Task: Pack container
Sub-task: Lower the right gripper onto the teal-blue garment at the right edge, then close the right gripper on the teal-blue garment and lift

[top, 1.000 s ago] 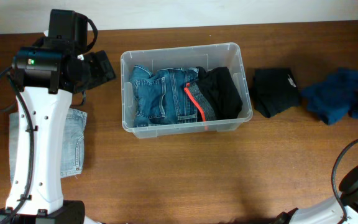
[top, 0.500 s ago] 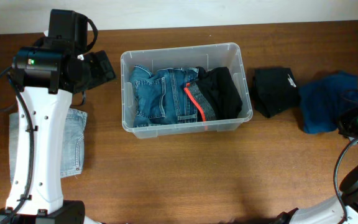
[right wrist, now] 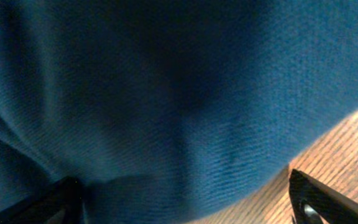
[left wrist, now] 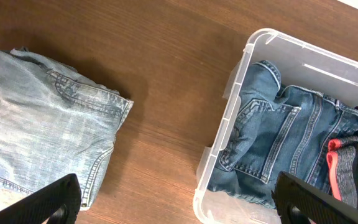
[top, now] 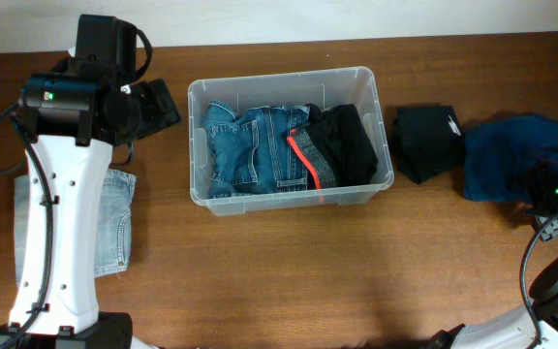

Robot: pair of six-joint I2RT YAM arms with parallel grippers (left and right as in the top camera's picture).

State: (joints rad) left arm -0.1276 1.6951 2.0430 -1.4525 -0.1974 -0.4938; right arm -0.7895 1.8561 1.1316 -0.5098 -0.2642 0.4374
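I need to grab the dark blue garment's edge farthest from the container with my right gripper next, so the garment's body stays free to pack inside.
The container (top: 387,173), a clear plastic bin, stands mid-table holding dark blue jeans (top: 250,145) and a black garment with a red stripe (top: 342,141). My left gripper (top: 163,102) hovers open just left of the bin. In the left wrist view its gripper (left wrist: 179,208) spans bare wood and the bin's rim (left wrist: 235,81), between light jeans (left wrist: 42,124) and the packed jeans (left wrist: 284,143). At the right, my right gripper (top: 547,186) is open at the edge of a dark blue garment (top: 500,155). That blue cloth (right wrist: 166,93) fills the right wrist view, with the gripper (right wrist: 188,205) wide over it.
Folded light-blue jeans (top: 114,228) lie on the table left of the bin, partly under the left arm (top: 56,223). A folded black garment (top: 429,141) sits between the bin and the blue garment. Wood shows at the right wrist view's corner (right wrist: 347,143).
The right gripper came in from the right edge with the blue garment, then opened and let go of it. The garment now lies flatter beside the black one. The left arm is unmoved.
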